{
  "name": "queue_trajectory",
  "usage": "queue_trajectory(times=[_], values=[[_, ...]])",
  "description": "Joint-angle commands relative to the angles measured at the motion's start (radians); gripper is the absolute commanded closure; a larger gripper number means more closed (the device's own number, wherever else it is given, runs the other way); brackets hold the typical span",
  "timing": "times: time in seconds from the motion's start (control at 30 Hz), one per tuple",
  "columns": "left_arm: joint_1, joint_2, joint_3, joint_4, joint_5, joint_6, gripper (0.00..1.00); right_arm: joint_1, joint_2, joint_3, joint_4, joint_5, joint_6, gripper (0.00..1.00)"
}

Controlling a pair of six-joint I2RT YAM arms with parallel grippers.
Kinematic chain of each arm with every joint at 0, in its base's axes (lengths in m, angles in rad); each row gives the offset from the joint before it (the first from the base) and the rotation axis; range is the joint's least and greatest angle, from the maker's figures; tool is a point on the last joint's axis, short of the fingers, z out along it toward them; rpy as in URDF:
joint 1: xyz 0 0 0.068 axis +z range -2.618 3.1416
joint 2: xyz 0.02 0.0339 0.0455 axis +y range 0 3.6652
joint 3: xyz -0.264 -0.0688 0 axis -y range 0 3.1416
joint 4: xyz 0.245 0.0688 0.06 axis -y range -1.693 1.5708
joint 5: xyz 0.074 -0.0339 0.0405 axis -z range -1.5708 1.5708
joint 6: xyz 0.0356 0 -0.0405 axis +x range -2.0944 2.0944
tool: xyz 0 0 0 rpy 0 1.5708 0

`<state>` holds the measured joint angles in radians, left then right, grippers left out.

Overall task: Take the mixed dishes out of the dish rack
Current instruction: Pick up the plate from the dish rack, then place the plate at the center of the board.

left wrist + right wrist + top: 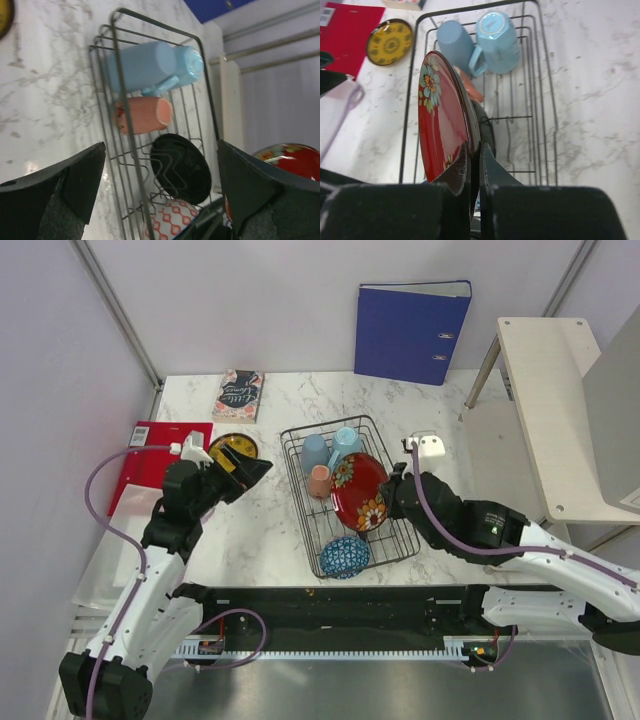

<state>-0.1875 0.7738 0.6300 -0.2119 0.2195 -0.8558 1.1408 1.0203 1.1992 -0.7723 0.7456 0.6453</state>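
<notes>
The left gripper grabs the red flowered plate's free rim (333,487) next, to stack that plate on the yellow plate (233,447).
The black wire dish rack (296,432) stands mid-table. It holds two blue mugs (330,446), a salmon cup (320,480), a black dish (182,167) and a net-patterned bowl (345,556). My right gripper (392,490) is shut on the rim of a red flowered plate (358,490), which stands on edge over the rack; the grip shows in the right wrist view (475,155). My left gripper (255,473) is open and empty, left of the rack, its fingers facing the rack. A small yellow plate (233,447) lies on the table behind it.
A red folder (150,455) lies at the left edge and a book (240,395) at the back left. A blue binder (410,330) leans on the back wall. A white object (428,447) sits right of the rack. A side table (560,410) stands at right.
</notes>
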Motion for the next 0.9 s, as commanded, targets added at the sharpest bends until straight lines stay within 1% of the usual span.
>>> queue_trajectory(times=[0.0, 0.03, 0.13, 0.2, 0.27, 0.5, 0.63, 0.67, 0.73, 0.77, 0.83, 0.87], values=[[-0.003, 0.004, -0.041, 0.264, 0.304, -0.052, 0.00, -0.036, -0.046, -0.096, 0.350, -0.253, 0.057, 1.00], [-0.003, 0.008, -0.047, 0.319, 0.334, -0.061, 0.00, -0.041, -0.052, -0.111, 0.376, -0.274, 0.074, 1.00], [-0.004, 0.028, -0.075, 0.411, 0.432, -0.086, 0.01, -0.052, -0.077, -0.202, 0.488, -0.340, 0.099, 1.00], [-0.012, 0.035, -0.079, 0.436, 0.461, -0.091, 0.01, -0.061, -0.074, -0.223, 0.545, -0.370, 0.108, 1.00], [-0.026, 0.039, -0.079, 0.445, 0.488, -0.080, 0.02, -0.070, -0.059, -0.245, 0.579, -0.411, 0.120, 1.00], [-0.055, 0.033, -0.104, 0.439, 0.521, -0.054, 0.05, -0.093, -0.048, -0.285, 0.731, -0.462, 0.136, 1.00], [-0.061, 0.025, -0.130, 0.448, 0.540, -0.051, 0.10, -0.113, -0.037, -0.290, 0.793, -0.506, 0.143, 1.00], [-0.063, 0.022, -0.133, 0.454, 0.546, -0.049, 0.14, -0.124, -0.025, -0.290, 0.798, -0.517, 0.146, 1.00], [-0.066, 0.021, -0.142, 0.473, 0.569, -0.049, 0.19, -0.136, -0.017, -0.299, 0.824, -0.546, 0.160, 1.00], [-0.064, 0.022, -0.142, 0.476, 0.577, -0.049, 0.28, -0.142, -0.008, -0.303, 0.841, -0.558, 0.166, 1.00], [-0.064, 0.019, -0.144, 0.479, 0.590, -0.046, 0.37, -0.150, -0.003, -0.320, 0.854, -0.580, 0.181, 1.00], [-0.066, 0.018, -0.145, 0.479, 0.595, -0.045, 0.46, -0.153, -0.005, -0.325, 0.858, -0.581, 0.183, 1.00]])
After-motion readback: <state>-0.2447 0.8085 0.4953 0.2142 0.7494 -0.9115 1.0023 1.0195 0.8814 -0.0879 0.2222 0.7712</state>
